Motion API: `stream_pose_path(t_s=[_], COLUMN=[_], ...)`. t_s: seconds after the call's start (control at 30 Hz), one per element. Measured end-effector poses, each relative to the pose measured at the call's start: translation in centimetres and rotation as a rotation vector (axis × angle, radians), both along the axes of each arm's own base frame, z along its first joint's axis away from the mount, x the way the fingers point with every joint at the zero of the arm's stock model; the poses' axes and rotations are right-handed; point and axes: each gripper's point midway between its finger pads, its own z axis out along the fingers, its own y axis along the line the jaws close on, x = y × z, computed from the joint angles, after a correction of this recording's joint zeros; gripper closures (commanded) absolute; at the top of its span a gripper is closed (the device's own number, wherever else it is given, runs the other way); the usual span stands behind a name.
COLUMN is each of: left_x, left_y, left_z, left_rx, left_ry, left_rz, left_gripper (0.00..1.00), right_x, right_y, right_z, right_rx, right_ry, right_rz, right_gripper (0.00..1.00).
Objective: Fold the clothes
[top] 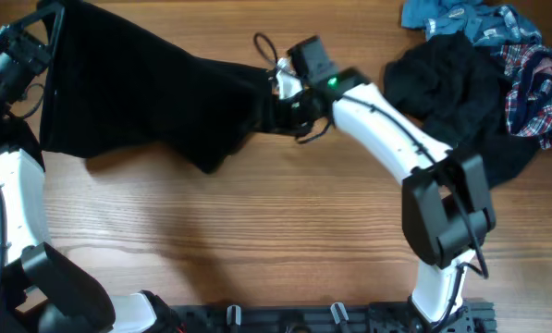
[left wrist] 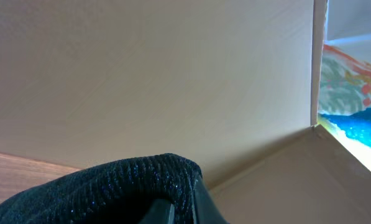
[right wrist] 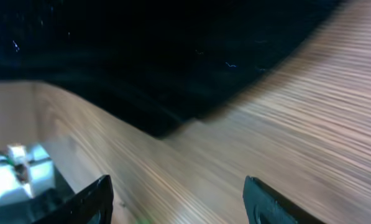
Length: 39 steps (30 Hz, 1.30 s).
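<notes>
My right gripper grabs the black garment's loose end (top: 214, 160) (right wrist: 168, 119) next, opposite the garment's corner in my left gripper, to stretch and lay it flat for folding.
A black garment (top: 137, 88) stretches across the back left of the table, lifted at its far left corner. My left gripper (top: 44, 23) is shut on that corner; in the left wrist view the dark knit cloth (left wrist: 104, 186) is pinched between the fingers (left wrist: 182, 208). My right gripper (top: 280, 111) sits at the garment's right end. In the right wrist view its fingers (right wrist: 176, 199) are spread wide and empty over bare wood, with the black cloth (right wrist: 160, 56) just ahead.
A pile of clothes lies at the back right: a black item (top: 451, 88), a blue one (top: 465, 18) and a plaid one (top: 539, 88). A cardboard wall (left wrist: 141, 74) shows behind the left gripper.
</notes>
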Motion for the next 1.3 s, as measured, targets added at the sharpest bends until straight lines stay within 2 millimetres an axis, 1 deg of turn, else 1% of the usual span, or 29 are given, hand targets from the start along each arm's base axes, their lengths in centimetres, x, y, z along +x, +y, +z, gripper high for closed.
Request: stream_pose_path(t_s=[0.07, 0.13, 0.2, 0.3, 0.4, 0.57, 0.8, 0.87, 0.97, 1.03, 1.17, 1.2, 1.27, 1.3], left_x=[0.0, 0.0, 0.1, 0.1, 0.1, 0.2, 0.2, 0.2, 0.2, 0.2, 0.2, 0.2, 0.2, 0.2], left_y=[0.0, 0.0, 0.1, 0.1, 0.2, 0.2, 0.2, 0.2, 0.2, 0.2, 0.2, 0.2, 0.2, 0.2], left_z=[0.0, 0.0, -0.1, -0.2, -0.3, -0.3, -0.4, -0.4, -0.4, -0.4, -0.4, -0.4, -0.4, -0.4], left_rx=[-0.001, -0.002, -0.005, -0.011, -0.013, -0.015, -0.017, -0.017, -0.017, -0.017, -0.017, -0.018, -0.018, -0.018], left_ry=[0.000, 0.003, 0.006, 0.015, 0.019, 0.021, 0.024, 0.024, 0.024, 0.024, 0.024, 0.024, 0.024, 0.024], left_rz=[0.002, 0.003, 0.006, 0.006, 0.007, 0.010, 0.010, 0.010, 0.010, 0.010, 0.011, 0.013, 0.013, 0.013], left_gripper=[0.96, 0.96, 0.96, 0.96, 0.96, 0.96, 0.96, 0.96, 0.96, 0.96, 0.96, 0.96, 0.96, 0.96], right_x=[-0.7, -2.1, -3.2, -3.9, -3.4, -1.4, -1.1, -1.0, -0.8, -0.7, 0.0, 0.2, 0.5, 0.7], right_y=[1.7, 3.1, 3.9, 3.9, 3.5, 3.7, 4.4, 4.4, 4.2, 4.1, 4.6, 4.8, 5.2, 5.4], right_z=[-0.7, -1.7, -2.5, -3.5, -4.0, -3.9, -4.2, -4.3, -5.2, -6.2, -7.8, -7.9, -7.6, -7.4], right_rx=[0.040, 0.064, 0.071, 0.061, 0.038, 0.019, -0.023, -0.027, -0.043, -0.054, -0.036, -0.028, -0.010, 0.003], right_ry=[0.021, 0.064, 0.106, 0.143, 0.142, 0.044, 0.000, -0.004, 0.012, 0.029, 0.041, 0.042, 0.030, 0.022], right_rz=[-0.027, -0.049, -0.069, -0.106, -0.154, -0.224, -0.298, -0.306, -0.339, -0.357, -0.393, -0.399, -0.405, -0.407], right_gripper=[0.33, 0.33, 0.33, 0.33, 0.33, 0.34, 0.37, 0.40, 0.42, 0.43, 0.44, 0.44, 0.45, 0.47])
